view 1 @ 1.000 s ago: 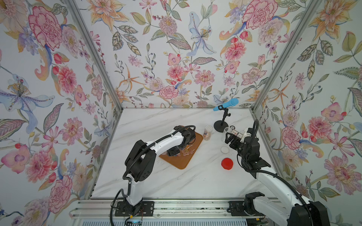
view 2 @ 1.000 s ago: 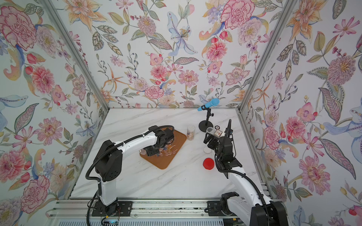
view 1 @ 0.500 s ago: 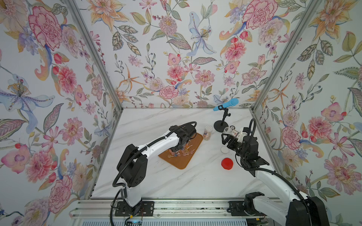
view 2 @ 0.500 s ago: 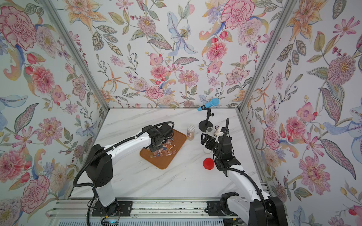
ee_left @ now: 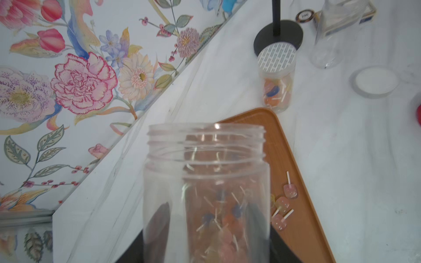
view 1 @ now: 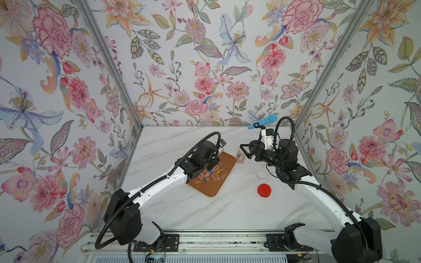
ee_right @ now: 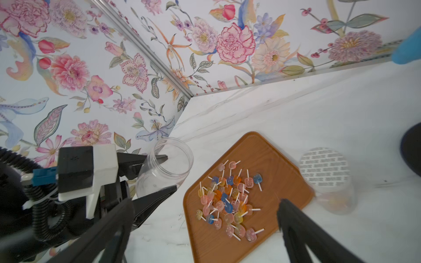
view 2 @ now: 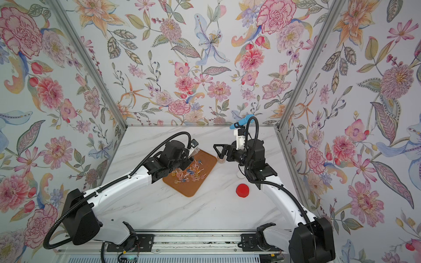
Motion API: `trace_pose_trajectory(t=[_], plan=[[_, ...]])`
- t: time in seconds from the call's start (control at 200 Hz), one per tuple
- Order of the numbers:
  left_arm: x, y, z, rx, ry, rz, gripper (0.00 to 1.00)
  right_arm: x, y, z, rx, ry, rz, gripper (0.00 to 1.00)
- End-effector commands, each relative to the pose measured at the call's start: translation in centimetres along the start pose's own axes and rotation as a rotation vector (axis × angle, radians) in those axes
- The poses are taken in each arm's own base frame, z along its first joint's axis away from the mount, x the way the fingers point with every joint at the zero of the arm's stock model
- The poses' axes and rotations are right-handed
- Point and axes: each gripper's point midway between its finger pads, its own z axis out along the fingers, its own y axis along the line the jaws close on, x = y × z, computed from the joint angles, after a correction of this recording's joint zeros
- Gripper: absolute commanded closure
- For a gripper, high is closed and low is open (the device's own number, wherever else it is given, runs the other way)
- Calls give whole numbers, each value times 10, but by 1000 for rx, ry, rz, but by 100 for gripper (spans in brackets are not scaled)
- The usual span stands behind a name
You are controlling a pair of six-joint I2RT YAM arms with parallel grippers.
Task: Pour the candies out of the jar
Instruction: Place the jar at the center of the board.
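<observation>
My right gripper will grab the clear jar by its open end next. This leaves the jar's base free, so the jar can be set upright.
The candies lie in a loose heap on the brown tray, and both top views show them there. My left gripper is shut on the clear jar, which looks empty and hangs over the tray's far left edge. In the left wrist view the jar fills the foreground, with the heap showing through its wall. My right gripper hangs open above the tray's right side, apart from it, and shows in a top view.
A small foil-sealed jar with candies inside stands just right of the tray. A red lid and a white lid lie further right. A blue microphone on a black stand is at the back right.
The candies have spilled from the jar onto the tray. My left gripper has lifted the jar toward the tray's far edge. The right gripper has risen and swung toward the tray.
</observation>
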Motion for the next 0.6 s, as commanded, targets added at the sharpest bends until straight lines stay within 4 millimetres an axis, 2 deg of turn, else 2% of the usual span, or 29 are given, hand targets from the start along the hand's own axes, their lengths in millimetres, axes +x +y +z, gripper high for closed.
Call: trace_pose_trajectory(t=[0.0, 0.17, 0.27, 0.445, 0.591], plan=[[-41, -6, -25, 72, -265, -63, 100, 12, 28, 7, -83, 76, -39, 0], [-43, -17, -60, 123, -464, -66, 100, 21, 52, 16, -148, 137, -47, 0], [-41, -22, -73, 145, -520, -58, 100, 24, 64, 22, -173, 167, -50, 0], [-32, -25, -76, 146, -520, -32, 100, 33, 93, 32, -231, 215, -72, 0], [-29, -28, -74, 153, -505, -14, 100, 41, 100, 40, -207, 235, -104, 0]])
